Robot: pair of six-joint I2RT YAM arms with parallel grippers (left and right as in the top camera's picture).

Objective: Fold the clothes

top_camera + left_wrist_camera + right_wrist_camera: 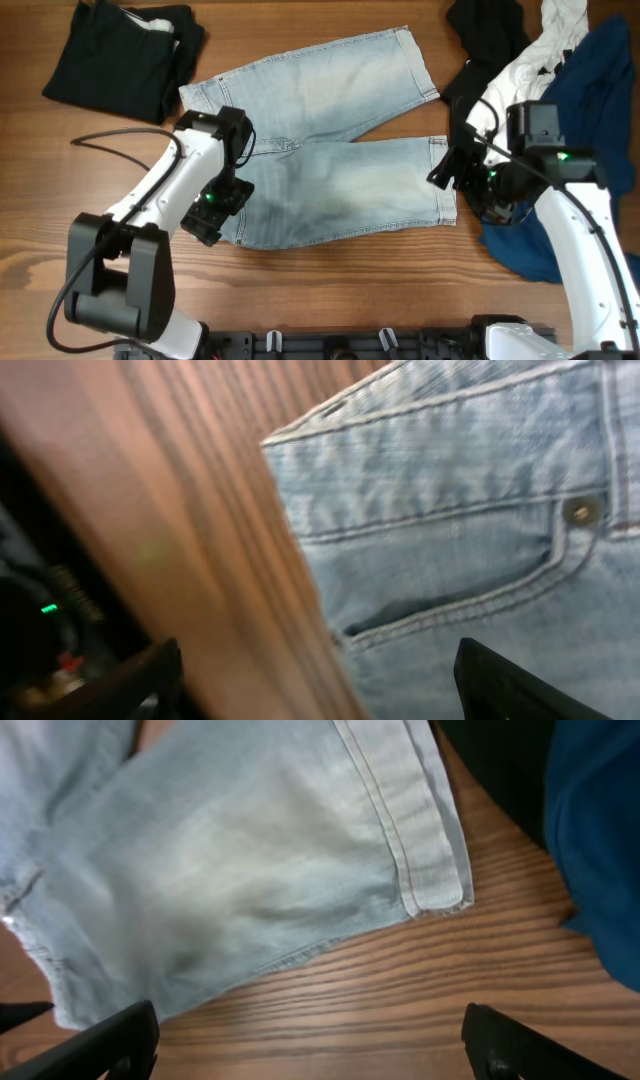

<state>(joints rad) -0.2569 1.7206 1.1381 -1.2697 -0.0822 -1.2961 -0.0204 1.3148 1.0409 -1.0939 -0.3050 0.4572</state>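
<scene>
My right gripper is going to grab the denim shorts' near leg at the hem's outer corner (447, 218) (440, 900) next and fold the near leg over the far leg.
Pale-blue denim shorts (330, 150) lie spread flat on the wooden table, waistband to the left, two legs to the right. My left gripper (215, 215) hovers open over the waistband corner; its wrist view shows a pocket with a rivet (581, 511) and the shorts' edge (300, 540). My right gripper (455, 170) hovers open at the hem of the near leg; its wrist view shows that hem (415, 830) with bare wood between the fingers. Neither gripper holds anything.
A folded black garment (120, 55) lies at the back left. A pile of black (490, 30), white (540, 50) and deep-blue (590, 90) fabric lies at the right, beside and under my right arm. Bare wood (330, 285) runs along the front.
</scene>
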